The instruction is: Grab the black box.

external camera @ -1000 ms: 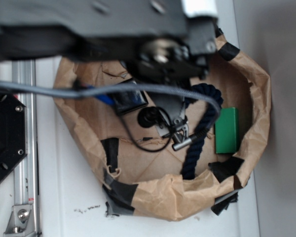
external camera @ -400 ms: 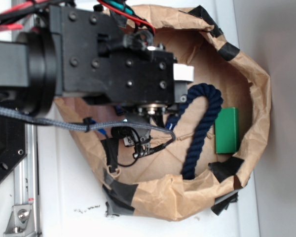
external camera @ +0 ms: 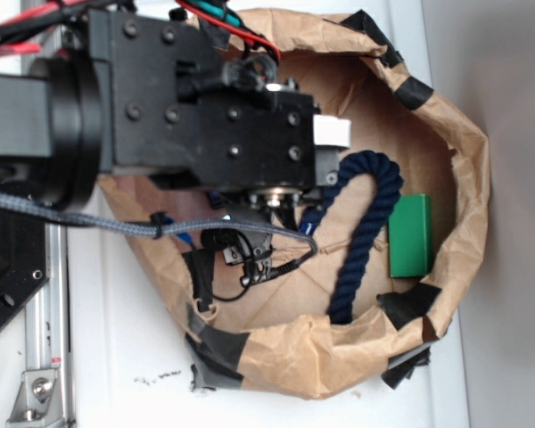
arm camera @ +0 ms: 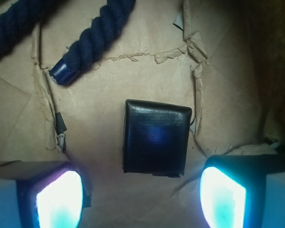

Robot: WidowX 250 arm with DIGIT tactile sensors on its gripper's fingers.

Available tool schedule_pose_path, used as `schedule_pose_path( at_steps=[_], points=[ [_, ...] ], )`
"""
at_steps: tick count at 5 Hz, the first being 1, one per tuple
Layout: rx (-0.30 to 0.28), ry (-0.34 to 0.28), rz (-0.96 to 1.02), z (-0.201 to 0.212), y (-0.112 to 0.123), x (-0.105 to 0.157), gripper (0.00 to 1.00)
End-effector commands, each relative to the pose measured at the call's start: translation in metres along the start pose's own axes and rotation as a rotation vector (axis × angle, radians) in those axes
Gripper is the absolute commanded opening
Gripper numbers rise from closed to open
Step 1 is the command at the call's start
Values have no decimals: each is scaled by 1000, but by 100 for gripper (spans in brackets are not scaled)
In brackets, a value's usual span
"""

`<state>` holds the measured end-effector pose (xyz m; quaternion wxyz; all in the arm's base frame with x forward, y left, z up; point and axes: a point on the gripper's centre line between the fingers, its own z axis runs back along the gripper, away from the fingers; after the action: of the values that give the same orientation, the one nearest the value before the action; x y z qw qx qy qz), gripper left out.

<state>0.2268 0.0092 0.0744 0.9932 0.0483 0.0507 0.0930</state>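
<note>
My gripper will next take hold of the black box by its two opposite sides, so that it can pick the box out of the paper bag [external camera: 308, 357].
The black box [arm camera: 156, 137] lies flat on the brown paper floor, glossy with a blue glare, in the middle of the wrist view. My gripper [arm camera: 140, 199] is open and empty. Its two glowing pads [arm camera: 59, 199] stand wide apart at the bottom corners, just short of the box's near edge, and they do not touch it. In the exterior view my arm [external camera: 205, 116] covers the left part of the paper bag and hides the black box and the jaws.
A dark blue rope [external camera: 366, 223] curls through the bag, and its end [arm camera: 66, 71] lies just up-left of the box. A green box [external camera: 410, 235] stands by the bag's right wall [external camera: 468, 178]. Black tape patches [external camera: 216, 343] hold the crumpled rim. A metal rail [external camera: 45, 339] runs at the left.
Since one second ago my arm has swung down over the bag's left part and now hides the black box. Nothing has moved in the last half second.
</note>
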Motion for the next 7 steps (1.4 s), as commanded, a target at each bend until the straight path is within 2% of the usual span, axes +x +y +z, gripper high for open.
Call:
schedule_pose_path(
  at_steps=[1,3,5,6,7],
  points=[
    [9,-70,-9,-22,13,6,100],
    [49,-45,-21,-47,26,5,100],
    [18,-49,19,-54,36,20,100],
    [31,-47,20,-59,34,27,88],
    [39,-61,7,-54,36,25,0]
  ],
)
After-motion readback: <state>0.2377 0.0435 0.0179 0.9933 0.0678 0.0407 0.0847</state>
